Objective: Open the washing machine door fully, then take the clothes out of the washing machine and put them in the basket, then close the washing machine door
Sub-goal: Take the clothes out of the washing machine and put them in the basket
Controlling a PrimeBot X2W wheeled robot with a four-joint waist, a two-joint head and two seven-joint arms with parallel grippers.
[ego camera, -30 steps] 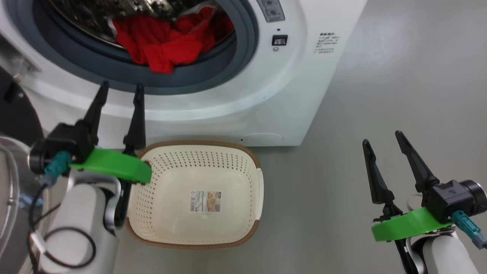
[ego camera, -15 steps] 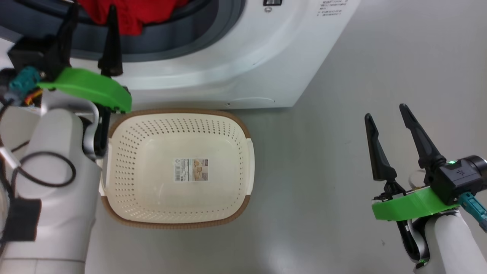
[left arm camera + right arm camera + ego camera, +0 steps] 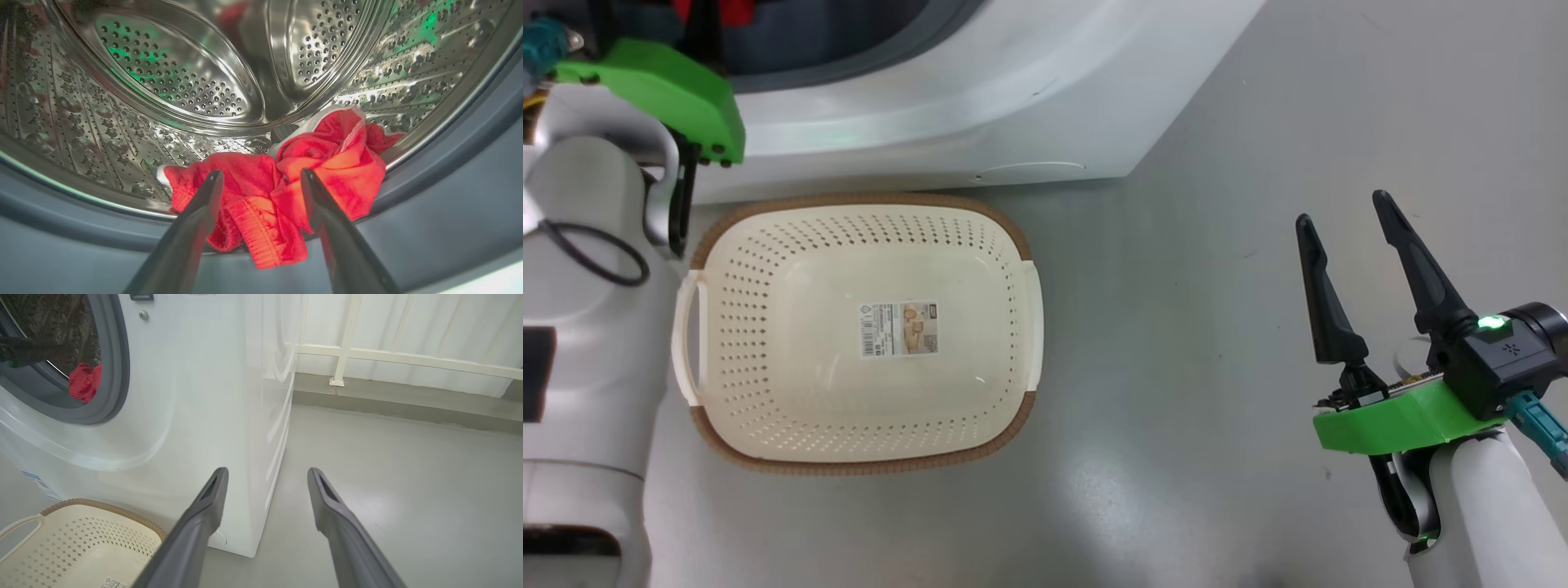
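Note:
The left gripper grabs the red clothes by the ribbed hem fold next, since that fold hangs down farthest over the grey rubber ring.
The washing machine stands open, and its door is out of view. Red clothes lie bunched at the front lip of the steel drum, with one fold hanging over the grey rubber ring. My left gripper is open, its fingertips just in front of the clothes and nothing between them. The cream basket sits empty on the floor in front of the machine. My right gripper hangs open over the bare floor to the right. In the right wrist view the clothes show in the opening.
My left forearm and its green mount reach up past the basket's left rim. Grey floor spreads to the right of the machine. A pale railing and a curtain stand behind the machine's right side.
The head camera has tilted down, so the basket sits higher in view. My left gripper has moved down and forward to the drum opening, at the clothes. The right gripper has hardly moved.

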